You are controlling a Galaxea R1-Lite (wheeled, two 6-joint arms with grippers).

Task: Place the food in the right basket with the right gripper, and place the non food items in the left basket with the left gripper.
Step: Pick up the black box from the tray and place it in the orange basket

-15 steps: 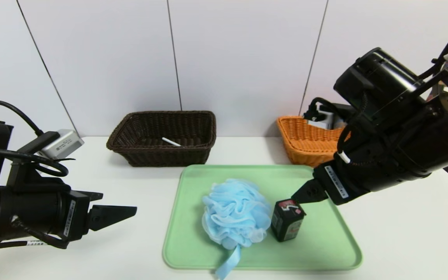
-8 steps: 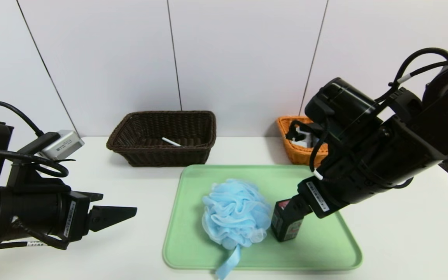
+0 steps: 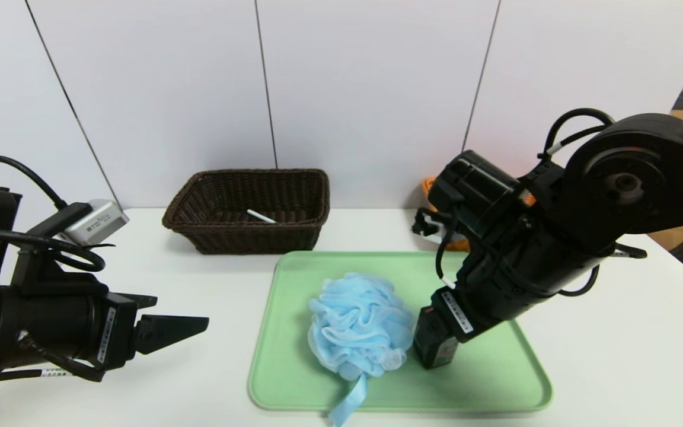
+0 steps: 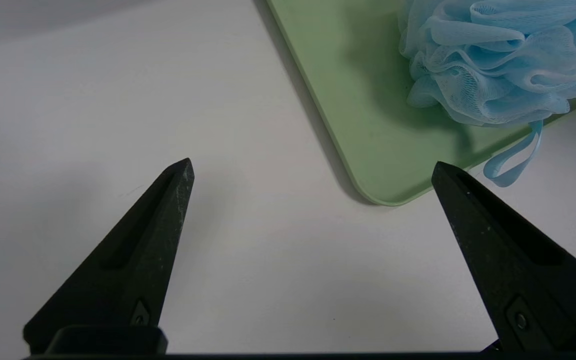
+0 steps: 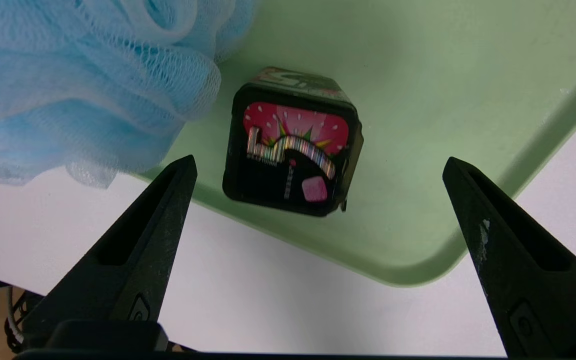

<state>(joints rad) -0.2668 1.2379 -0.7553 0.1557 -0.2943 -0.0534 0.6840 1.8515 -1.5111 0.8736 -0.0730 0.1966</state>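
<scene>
My fingers are above the black box's top [image 5: 289, 157] and would miss it if I closed now. My right gripper needs to go down first and then close on it.
A black candy box [image 5: 290, 145] with a strawberry picture stands upright on the green tray [image 3: 495, 367], right beside a blue mesh bath pouf [image 3: 359, 323]. My right gripper [image 5: 319, 162] hangs open just above the box, one finger on each side of it and neither touching. In the head view the right wrist hides the box's top, and only its lower part [image 3: 434, 350] shows. My left gripper [image 4: 313, 167] is open over bare table left of the tray, holding nothing.
The dark brown basket [image 3: 246, 234] at the back left holds a small white stick [image 3: 260, 216]. The orange basket [image 3: 426, 188] at the back right is almost wholly hidden behind my right arm. The pouf's ribbon [image 3: 347, 403] hangs over the tray's front edge.
My right arm has come down over the black box, hiding its top. The left arm has not moved.
</scene>
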